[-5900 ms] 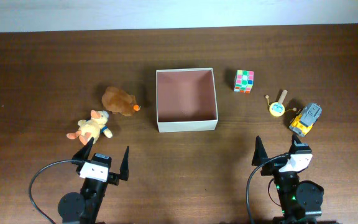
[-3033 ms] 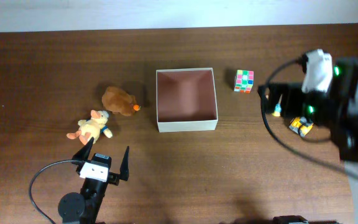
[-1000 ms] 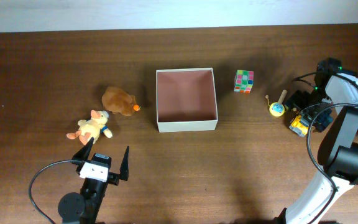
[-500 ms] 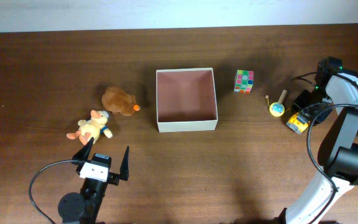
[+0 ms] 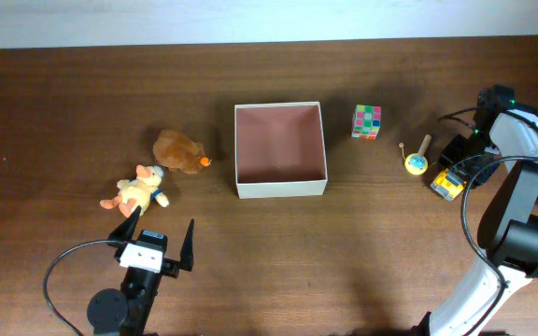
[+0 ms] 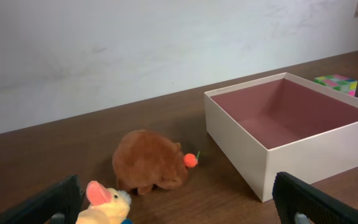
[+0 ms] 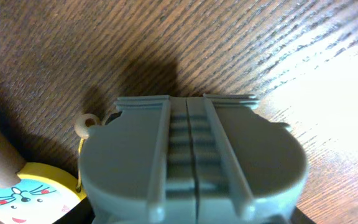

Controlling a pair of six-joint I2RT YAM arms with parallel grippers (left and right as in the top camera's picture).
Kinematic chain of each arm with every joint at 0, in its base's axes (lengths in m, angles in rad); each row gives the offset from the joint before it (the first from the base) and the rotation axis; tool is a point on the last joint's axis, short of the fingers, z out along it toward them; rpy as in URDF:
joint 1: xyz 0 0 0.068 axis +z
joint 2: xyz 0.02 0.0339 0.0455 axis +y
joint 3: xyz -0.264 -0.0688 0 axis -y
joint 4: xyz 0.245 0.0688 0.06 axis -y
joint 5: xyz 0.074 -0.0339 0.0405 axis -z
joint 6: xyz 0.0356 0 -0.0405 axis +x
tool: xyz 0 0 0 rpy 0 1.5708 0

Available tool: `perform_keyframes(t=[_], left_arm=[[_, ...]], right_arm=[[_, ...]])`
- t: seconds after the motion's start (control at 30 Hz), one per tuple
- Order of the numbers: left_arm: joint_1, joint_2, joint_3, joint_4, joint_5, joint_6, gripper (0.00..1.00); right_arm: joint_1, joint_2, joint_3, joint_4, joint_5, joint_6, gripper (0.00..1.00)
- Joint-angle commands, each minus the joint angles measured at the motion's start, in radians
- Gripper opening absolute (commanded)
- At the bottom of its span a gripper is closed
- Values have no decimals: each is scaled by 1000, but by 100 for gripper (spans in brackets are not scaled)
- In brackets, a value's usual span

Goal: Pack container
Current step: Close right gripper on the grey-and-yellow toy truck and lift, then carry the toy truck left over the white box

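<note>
My right gripper is closed on the toy truck (image 5: 445,186) (image 7: 191,158), and the truck's grey back fills the wrist view. The truck would come up with my right gripper if I lifted it now.
The container (image 5: 280,189) is a square white box with a pinkish-brown inside, open and with nothing in it, at the table's middle; the left wrist view has its wall (image 6: 303,162) at right. My right gripper (image 5: 459,172) is down at the far right, shut on a grey-and-yellow toy truck (image 5: 445,186). The truck's grey back (image 7: 191,162) fills the right wrist view. My left gripper (image 5: 162,224) rests open near the front left edge, holding nothing, with a yellow plush animal (image 5: 138,191) just ahead of it.
A brown plush animal (image 5: 179,151) lies left of the container, beyond the yellow one (image 6: 104,202). A colourful cube (image 5: 367,121) sits right of the container. A small yellow round toy with a wooden handle (image 5: 417,163) lies beside the truck and shows in the right wrist view (image 7: 23,196).
The right gripper has closed around the toy truck, and the truck has shifted slightly back and to the left. The left arm and the other toys have not moved.
</note>
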State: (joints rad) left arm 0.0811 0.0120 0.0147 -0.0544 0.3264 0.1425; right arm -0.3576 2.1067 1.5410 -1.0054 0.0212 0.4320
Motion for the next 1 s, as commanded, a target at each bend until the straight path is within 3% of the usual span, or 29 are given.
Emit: perform_keyframes(t=[0.0, 0.63, 0.97], left_arm=[[5, -7, -5, -2, 11, 9, 99], [5, -7, -5, -2, 11, 9, 99], [5, -7, -5, -2, 11, 9, 99]], right_arm=[[-3, -4, 16, -7, -79, -64, 47], [14, -60, 414, -296, -755, -429, 50], [261, -115, 441, -253, -801, -428, 52]])
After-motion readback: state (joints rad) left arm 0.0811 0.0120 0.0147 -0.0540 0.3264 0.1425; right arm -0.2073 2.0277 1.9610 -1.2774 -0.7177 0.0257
